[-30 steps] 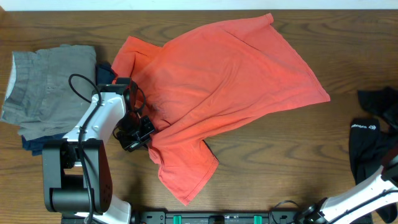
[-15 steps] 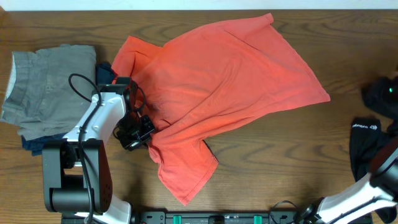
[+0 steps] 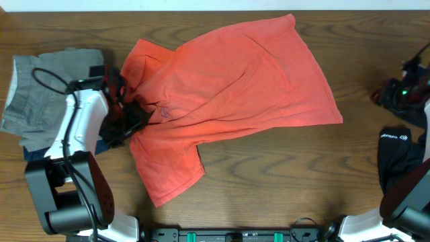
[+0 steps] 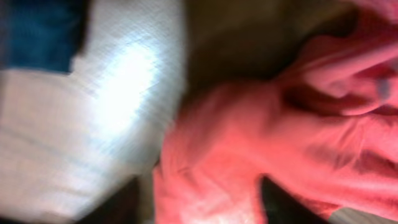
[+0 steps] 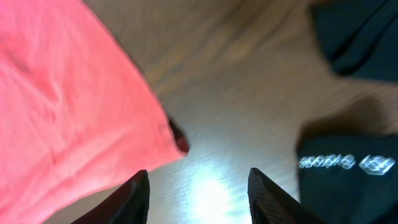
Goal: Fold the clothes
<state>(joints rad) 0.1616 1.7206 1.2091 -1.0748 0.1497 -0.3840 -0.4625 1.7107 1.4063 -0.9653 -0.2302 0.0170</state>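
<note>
My left gripper will next pick up the T-shirt by its shoulder, next to the front-pointing sleeve. The T-shirt's hem is left to my right gripper, to straighten the T-shirt for folding.
The coral-red T-shirt (image 3: pixel 228 87) lies spread and rumpled across the middle of the table, one sleeve pointing to the front (image 3: pixel 168 178). My left gripper (image 3: pixel 127 124) sits at its left side. In the blurred left wrist view its dark fingers (image 4: pixel 280 205) stand wide apart, open, with coral cloth (image 4: pixel 249 143) lying between them. My right gripper (image 5: pixel 199 199) is open over bare wood, between the shirt's right hem (image 5: pixel 74 112) and a black garment with a white logo (image 5: pixel 348 168). Overhead, that garment (image 3: pixel 396 158) lies at the far right, below the right gripper (image 3: pixel 393 94).
A folded grey garment (image 3: pixel 47 94) rests on a blue one (image 3: pixel 37 154) at the left, close behind my left arm. More black cloth (image 5: pixel 360 31) lies beyond the logo piece. Both arm bases stand at the table's front edge.
The shirt has slid left and toward the back with my left gripper, whose jaws have now opened. My right arm has swung up into view at the right edge.
</note>
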